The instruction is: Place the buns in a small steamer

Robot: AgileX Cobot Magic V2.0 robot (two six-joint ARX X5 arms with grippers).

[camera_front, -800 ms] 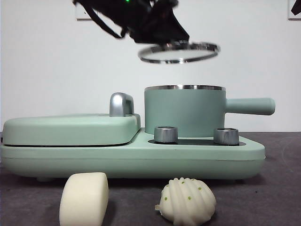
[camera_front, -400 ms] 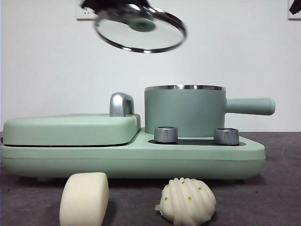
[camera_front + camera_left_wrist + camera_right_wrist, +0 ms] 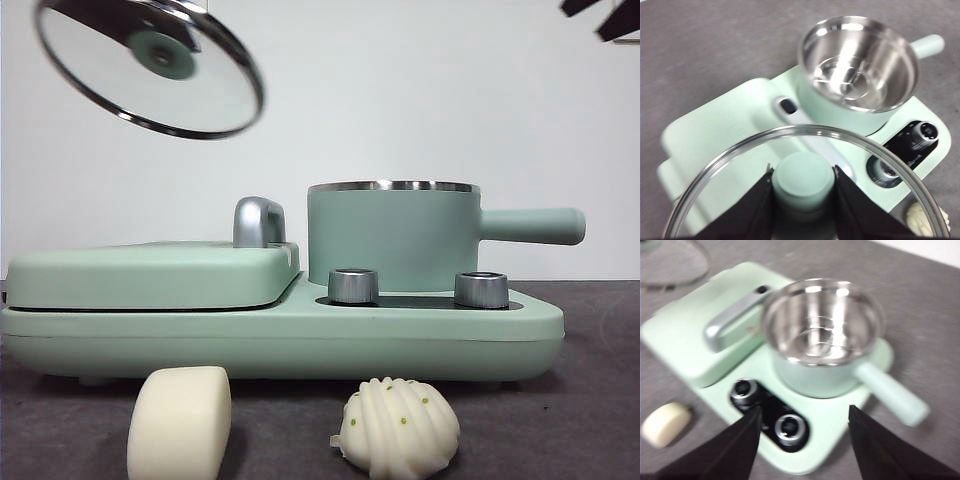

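The robot's right hand should grab the smooth bun around its rounded body (image 3: 180,425) next. Then the bun can go into the small steamer (image 3: 392,238).
The smooth bun (image 3: 180,422) and the ridged, green-specked bun (image 3: 398,428) lie on the table in front of the appliance. The small steamer (image 3: 392,238) stands open on the appliance's right side, and its steel inside (image 3: 858,62) is empty. My left gripper (image 3: 802,172) is shut on the green knob of the glass lid (image 3: 150,65) and holds it tilted, high at the upper left, away from the steamer. My right gripper (image 3: 805,412) is open and empty above the steamer (image 3: 822,335). It shows only as two black tips (image 3: 600,15) in the front view. The smooth bun also shows in the right wrist view (image 3: 666,424).
The steamer sits on a mint green appliance base (image 3: 300,335). On the base's left is a flat grill lid (image 3: 150,275) with a chrome handle (image 3: 257,220). Two steel knobs (image 3: 352,285) (image 3: 481,289) stand in front of the steamer. The table is grey.
The left gripper has carried the glass lid from above the steamer up and to the left, tilting it. The right gripper has moved further into view at the top right.
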